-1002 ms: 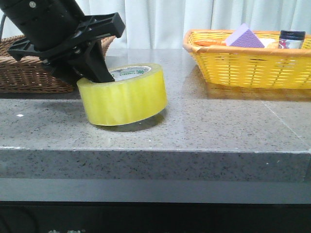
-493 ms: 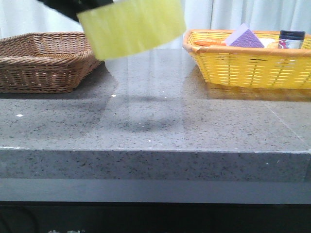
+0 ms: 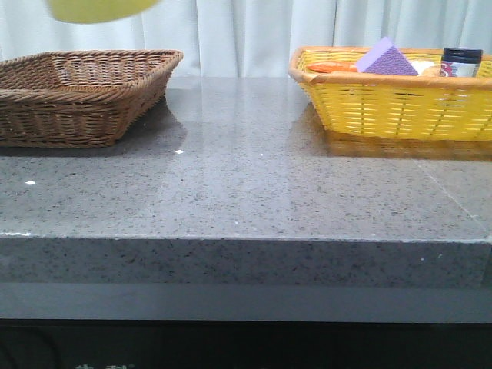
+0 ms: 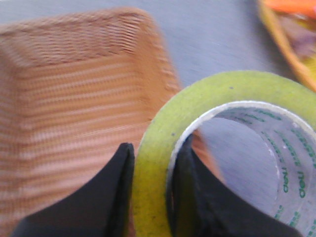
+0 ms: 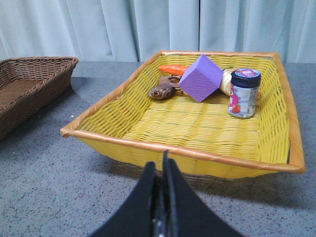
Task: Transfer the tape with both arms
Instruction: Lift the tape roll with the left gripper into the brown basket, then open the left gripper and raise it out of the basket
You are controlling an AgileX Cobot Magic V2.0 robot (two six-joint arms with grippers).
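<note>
I will lower the tape roll into the basket before my left gripper lets go of it, because the tape roll's lower edge (image 3: pixel 100 17) hangs above the wicker basket's rim (image 3: pixel 123 55).
The yellow tape roll (image 4: pixel 232 91) with its white, green-printed core is pinched through its wall by my left gripper (image 4: pixel 150 197), one finger outside and one inside the core. It hangs in the air over the near corner of the brown wicker basket (image 4: pixel 64 103). In the front view only the roll's lower edge (image 3: pixel 100 9) shows at the top left, above that basket (image 3: pixel 77 92); the left arm itself is out of frame there. My right gripper (image 5: pixel 162 197) is shut and empty, held back from the yellow basket (image 5: pixel 197 123), out of the front view.
The yellow basket (image 3: pixel 392 100) at the back right holds a purple foam cube (image 3: pixel 387 58), a small jar (image 3: pixel 461 63), an orange carrot-like piece (image 5: pixel 173 69) and a brown toy (image 5: pixel 160 90). The grey stone table (image 3: pixel 246 192) ends in a front edge near the camera.
The left gripper has lifted the tape off the table and carried it up and to the left, over the brown basket, almost out of the front view.
</note>
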